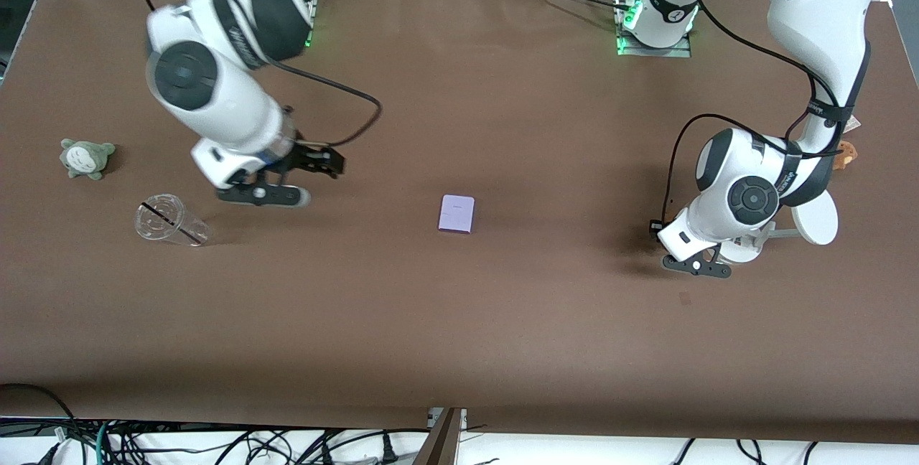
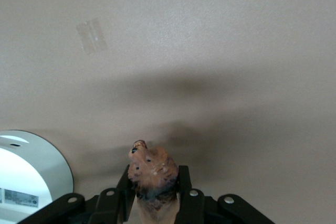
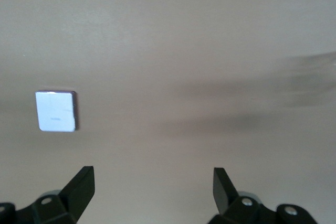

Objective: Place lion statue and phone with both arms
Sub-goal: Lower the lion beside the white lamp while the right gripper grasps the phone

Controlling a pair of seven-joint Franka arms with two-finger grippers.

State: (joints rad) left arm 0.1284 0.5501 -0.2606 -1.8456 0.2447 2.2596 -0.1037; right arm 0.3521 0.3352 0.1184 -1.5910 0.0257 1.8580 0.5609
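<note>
The lion statue is low over the table and would lie in place, so it is time for my left gripper to release the statue now.
The lion statue [image 2: 152, 170], a tiny orange-brown figurine, is clamped between the fingers of my left gripper [image 2: 154, 182]. That gripper [image 1: 659, 228] hangs low over the table at the left arm's end, and the lion is hidden in the front view. The phone [image 1: 456, 214], a flat pale lavender slab, lies flat on the brown table near its middle. It also shows in the right wrist view [image 3: 55, 110]. My right gripper [image 1: 327, 161] is open and empty above the table, between the phone and the right arm's end. In its own view the right gripper [image 3: 153, 179] has bare table between its fingers.
A white round-based stand with a disc [image 1: 815, 221] stands right beside the left gripper and shows in the left wrist view [image 2: 31, 171]. A small orange-brown teddy-like toy [image 1: 847, 153] sits by it. A clear cup [image 1: 169, 221] on its side and a grey-green plush [image 1: 86, 158] lie at the right arm's end.
</note>
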